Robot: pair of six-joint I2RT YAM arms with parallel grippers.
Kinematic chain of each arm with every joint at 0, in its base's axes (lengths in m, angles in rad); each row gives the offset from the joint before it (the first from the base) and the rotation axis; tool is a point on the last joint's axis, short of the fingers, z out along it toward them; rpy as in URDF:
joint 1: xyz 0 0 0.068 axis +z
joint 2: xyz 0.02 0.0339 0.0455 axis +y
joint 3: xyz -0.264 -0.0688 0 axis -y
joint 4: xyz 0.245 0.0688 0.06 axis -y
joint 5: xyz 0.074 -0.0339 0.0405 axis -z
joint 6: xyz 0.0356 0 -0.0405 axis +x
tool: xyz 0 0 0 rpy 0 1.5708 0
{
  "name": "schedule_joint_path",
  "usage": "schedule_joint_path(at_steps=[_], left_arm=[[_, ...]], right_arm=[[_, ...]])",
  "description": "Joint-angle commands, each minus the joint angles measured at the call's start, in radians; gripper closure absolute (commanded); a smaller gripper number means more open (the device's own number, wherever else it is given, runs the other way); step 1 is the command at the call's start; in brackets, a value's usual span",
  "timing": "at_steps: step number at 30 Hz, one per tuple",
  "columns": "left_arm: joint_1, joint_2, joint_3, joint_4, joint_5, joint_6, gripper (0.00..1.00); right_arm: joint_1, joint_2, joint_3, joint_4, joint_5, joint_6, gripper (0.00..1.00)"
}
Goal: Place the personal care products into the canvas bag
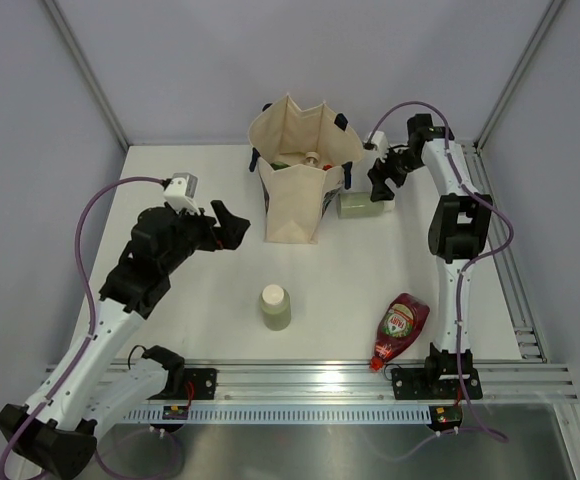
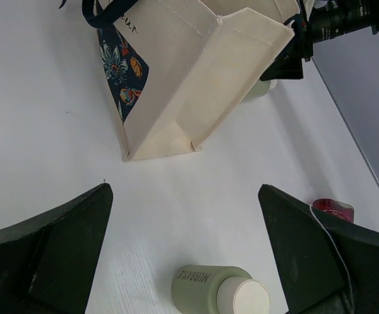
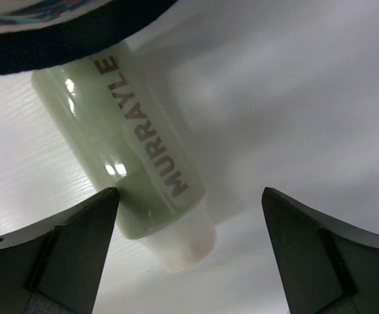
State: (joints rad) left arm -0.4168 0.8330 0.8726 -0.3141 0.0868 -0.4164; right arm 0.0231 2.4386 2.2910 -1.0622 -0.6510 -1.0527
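I should next use my right gripper to grab the lying sage-green cylinder across its cap end (image 1: 381, 206), so its base stays free to go into the bag.
The canvas bag (image 1: 292, 205) stands open at the back centre, with several bottles partly visible inside (image 1: 310, 160). One sage-green cylinder (image 1: 355, 204) lies against the bag's right side. My right gripper (image 1: 382, 178) is open just above it, and in the right wrist view the bottle (image 3: 131, 150) lies between the open fingertips (image 3: 189, 193), untouched. A second sage-green cylinder (image 1: 275, 307) stands at the table's middle front and also shows in the left wrist view (image 2: 219, 291). A dark-red bottle (image 1: 400, 328) lies front right. My left gripper (image 1: 234, 228) is open and empty, left of the bag (image 2: 196, 85).
The bag's navy handle (image 3: 65, 39) hangs over the lying cylinder's far end. An aluminium rail (image 1: 370, 378) runs along the near table edge, and another runs along the right side. Grey walls close the back and sides.
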Motion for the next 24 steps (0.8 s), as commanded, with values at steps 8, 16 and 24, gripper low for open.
schedule_joint_path(at_steps=[8,16,24], left_arm=[[0.004,-0.025,-0.018,0.023,0.013,-0.012,0.01],[0.004,-0.015,-0.023,0.033,0.028,-0.013,0.01],[0.004,-0.014,-0.055,0.069,0.044,-0.028,0.01]], right_arm=[[0.063,-0.021,-0.042,-0.248,0.088,-0.270,0.00],[0.078,-0.055,-0.163,-0.208,0.188,-0.231,0.01],[0.109,-0.173,-0.387,0.033,0.258,-0.060,0.09]])
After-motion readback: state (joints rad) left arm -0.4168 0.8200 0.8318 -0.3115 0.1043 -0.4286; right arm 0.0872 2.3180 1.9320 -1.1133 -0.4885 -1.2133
